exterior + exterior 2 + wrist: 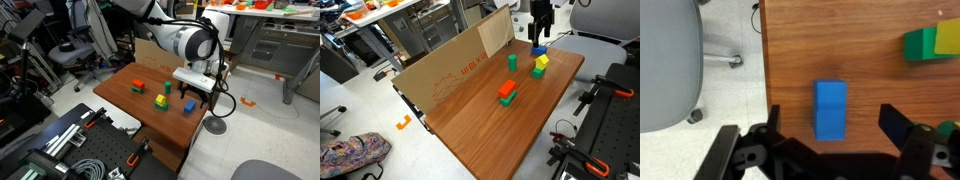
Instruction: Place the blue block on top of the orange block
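It isn't time to close yet: my fingertips are above the blue block (830,109) in an exterior view. My gripper should lower first, then close on the block.
The blue block (830,109) lies on the wooden table, near its edge, and shows in both exterior views (189,106) (538,50). My gripper (830,132) is open and hovers just above it, one finger on each side and neither touching; it shows in both exterior views (192,95) (541,38). The orange block (138,85) sits far across the table and seems to rest on a green block (507,89). It is out of the wrist view.
A yellow block with a green block (933,43) (539,65) stands close to the blue block. A green upright block (512,62) (167,87) is nearby. A cardboard sheet (450,70) lines one table side. An office chair base (670,60) is beyond the table edge.
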